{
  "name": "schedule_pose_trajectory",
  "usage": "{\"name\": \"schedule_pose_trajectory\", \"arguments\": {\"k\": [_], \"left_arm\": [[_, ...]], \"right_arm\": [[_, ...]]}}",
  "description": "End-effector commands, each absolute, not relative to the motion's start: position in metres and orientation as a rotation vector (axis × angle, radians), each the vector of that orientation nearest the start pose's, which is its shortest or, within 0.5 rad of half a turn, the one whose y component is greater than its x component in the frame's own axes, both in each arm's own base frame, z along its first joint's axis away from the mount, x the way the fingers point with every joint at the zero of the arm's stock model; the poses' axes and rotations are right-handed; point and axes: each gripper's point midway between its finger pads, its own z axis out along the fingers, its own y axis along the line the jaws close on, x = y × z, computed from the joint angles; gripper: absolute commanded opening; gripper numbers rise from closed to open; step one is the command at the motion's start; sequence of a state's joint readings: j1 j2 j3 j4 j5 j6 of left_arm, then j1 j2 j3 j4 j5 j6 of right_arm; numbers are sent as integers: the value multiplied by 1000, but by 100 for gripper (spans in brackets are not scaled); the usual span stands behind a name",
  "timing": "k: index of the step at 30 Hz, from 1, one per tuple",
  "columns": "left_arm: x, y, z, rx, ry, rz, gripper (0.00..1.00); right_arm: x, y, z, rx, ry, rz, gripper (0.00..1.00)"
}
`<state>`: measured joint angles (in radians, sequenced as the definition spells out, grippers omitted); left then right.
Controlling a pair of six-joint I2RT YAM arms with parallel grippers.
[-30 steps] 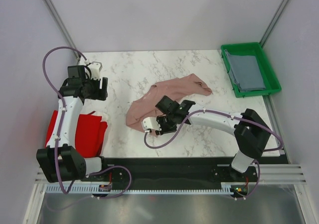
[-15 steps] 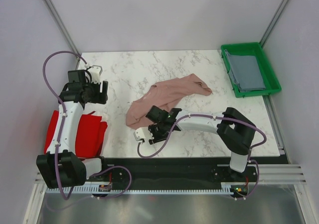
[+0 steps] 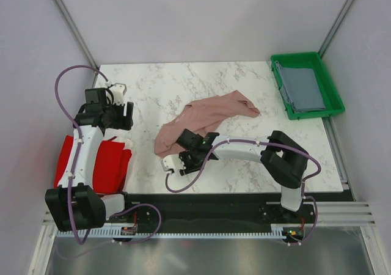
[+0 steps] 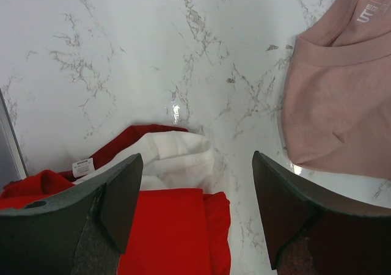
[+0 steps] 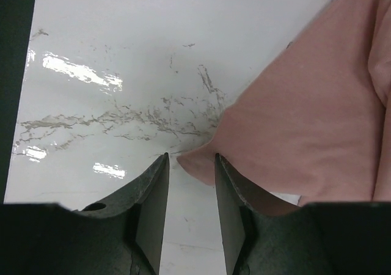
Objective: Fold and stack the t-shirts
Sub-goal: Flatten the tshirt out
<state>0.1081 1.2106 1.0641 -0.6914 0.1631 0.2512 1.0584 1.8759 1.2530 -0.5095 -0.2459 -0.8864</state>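
The dusty-pink t-shirt (image 3: 211, 116) should be pinched next by its near corner tip with my right gripper. The rest of it then stays free to spread flat for folding.
The dusty-pink t-shirt (image 3: 211, 116) lies crumpled at the table's middle. My right gripper (image 3: 169, 164) is low at its near-left corner. In the right wrist view the gripper (image 5: 190, 157) is narrowly open, with the tip of the pink t-shirt's (image 5: 305, 122) corner lying between the fingertips, not pinched. The bright red t-shirt (image 3: 107, 165) lies folded at the near left edge, some white cloth showing on it. My left gripper (image 3: 125, 114) hovers just beyond it, wide open and empty (image 4: 197, 159), over the marble (image 4: 171, 226). The grey-blue t-shirt (image 3: 302, 88) lies folded in the tray.
The green plastic tray (image 3: 278, 61) stands at the far right of the marble table (image 3: 159, 85). Grey walls close in the left, back and right. A black strip runs along the table's near edge (image 3: 232, 198). The pink shirt's collar shows in the left wrist view (image 4: 333, 49).
My right gripper has moved left and nearer, off the pink shirt's body to its near-left corner. My left gripper has shifted slightly toward the near side.
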Motion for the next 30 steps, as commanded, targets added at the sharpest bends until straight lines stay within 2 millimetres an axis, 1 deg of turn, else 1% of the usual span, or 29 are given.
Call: {"name": "schedule_pose_trajectory", "arguments": {"k": [1, 7, 11, 14, 15, 16, 17, 18, 19, 20, 22, 23, 25, 26, 28, 29, 30], "left_arm": [[324, 15, 186, 250, 2315, -29, 80], [324, 16, 184, 247, 2322, -27, 80], [324, 16, 185, 245, 2320, -21, 80], [323, 17, 184, 248, 2323, -19, 80], [324, 17, 184, 246, 2321, -19, 80], [324, 17, 184, 244, 2322, -18, 80], [324, 17, 185, 246, 2320, -17, 80], [324, 17, 185, 246, 2318, -18, 80], [325, 17, 186, 246, 2318, -18, 80], [325, 17, 185, 248, 2320, -18, 80], [327, 17, 188, 249, 2312, -14, 80], [326, 17, 189, 255, 2311, -15, 80], [328, 19, 194, 252, 2301, 1, 80], [329, 20, 196, 253, 2297, 7, 80], [331, 21, 201, 256, 2285, 18, 80], [332, 22, 203, 253, 2281, 20, 80], [334, 22, 206, 252, 2274, 21, 80]], "right_arm": [[200, 380, 32, -2265, 1433, 380, 44], [203, 379, 20, -2285, 1451, 362, 43], [204, 378, 14, -2293, 1459, 349, 40], [205, 376, 11, -2297, 1473, 340, 27], [204, 377, 11, -2292, 1480, 342, 18], [205, 376, 12, -2288, 1486, 338, 15], [206, 376, 13, -2281, 1487, 333, 12], [208, 377, 18, -2263, 1497, 329, 5], [210, 378, 21, -2250, 1501, 325, 3], [215, 380, 29, -2224, 1503, 314, 0], [226, 384, 50, -2155, 1508, 301, 0], [238, 391, 76, -2087, 1488, 288, 0], [251, 399, 109, -1997, 1474, 287, 0], [263, 406, 144, -1919, 1435, 286, 0], [273, 413, 180, -1839, 1407, 282, 0], [283, 418, 215, -1771, 1367, 278, 0], [289, 419, 231, -1735, 1360, 264, 0]]}}
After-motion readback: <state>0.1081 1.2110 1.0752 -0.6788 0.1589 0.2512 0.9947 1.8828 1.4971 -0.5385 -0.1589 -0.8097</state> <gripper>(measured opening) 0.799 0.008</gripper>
